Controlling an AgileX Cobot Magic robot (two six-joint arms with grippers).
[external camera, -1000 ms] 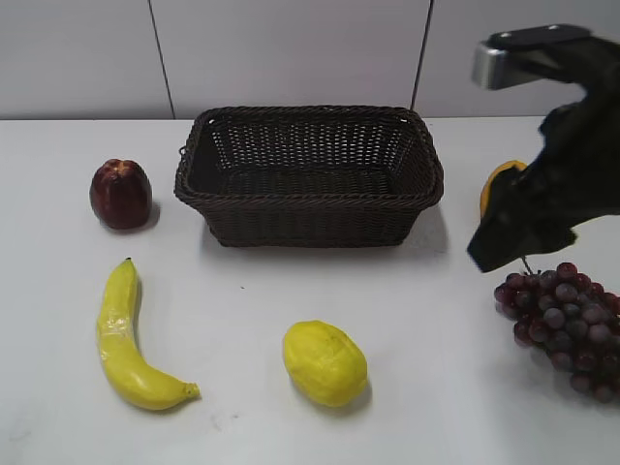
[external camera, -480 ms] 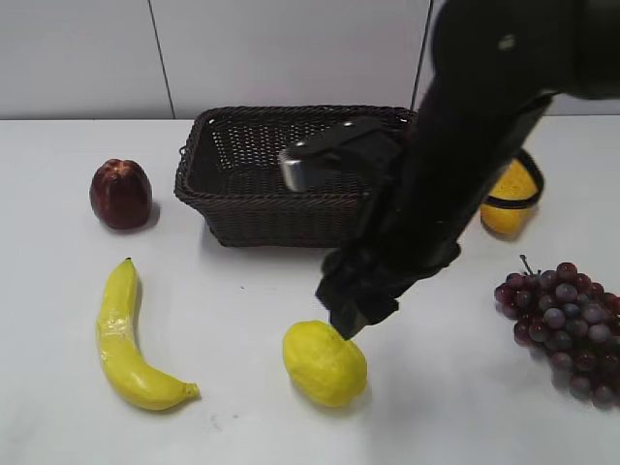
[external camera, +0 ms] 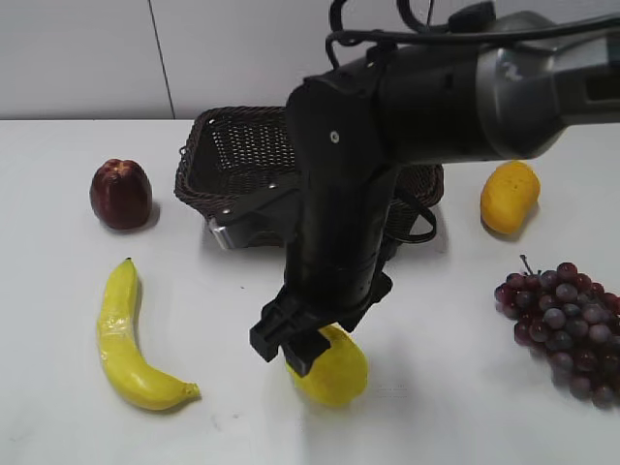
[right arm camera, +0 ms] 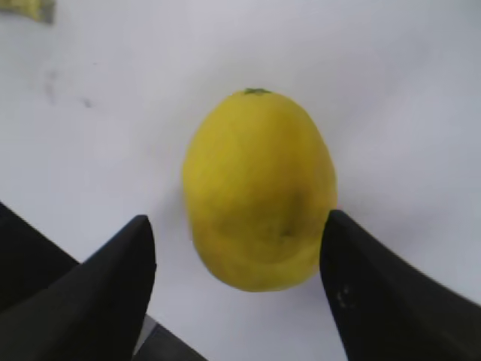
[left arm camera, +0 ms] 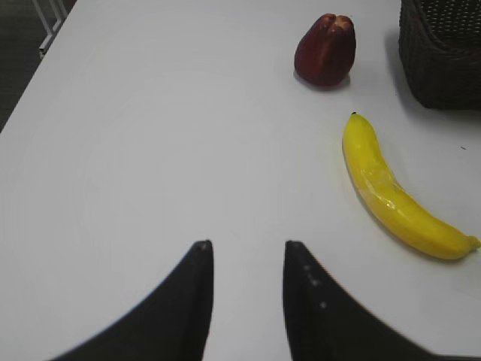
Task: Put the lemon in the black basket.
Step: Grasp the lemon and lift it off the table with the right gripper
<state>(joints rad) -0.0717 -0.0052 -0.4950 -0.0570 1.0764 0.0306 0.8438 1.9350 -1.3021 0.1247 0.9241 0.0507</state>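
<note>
I should next grab the lemon [external camera: 334,373] by its rounded sides with my right gripper. Then the lemon should go in the black basket [external camera: 223,179].
The lemon [external camera: 334,373] is a bright yellow oval fruit on the white table near the front; the right wrist view shows it large [right arm camera: 259,188]. My right gripper [external camera: 291,349] hangs right over it, open, with a jaw on each side of the lemon [right arm camera: 239,226], not closed on it. The black basket [external camera: 223,179], dark woven wicker, stands behind at the table's middle, mostly hidden by the right arm; its corner shows in the left wrist view [left arm camera: 443,53]. My left gripper [left arm camera: 246,247] is open and empty over bare table at the left.
A banana [external camera: 126,339] lies at the front left, also in the left wrist view [left arm camera: 394,199]. A dark red fruit [external camera: 121,194] sits left of the basket. An orange-yellow mango-like fruit [external camera: 509,197] and purple grapes [external camera: 567,325] are at the right.
My right arm has swung from the far right across the front of the basket and come down over the lemon. The fruits and basket have not moved.
</note>
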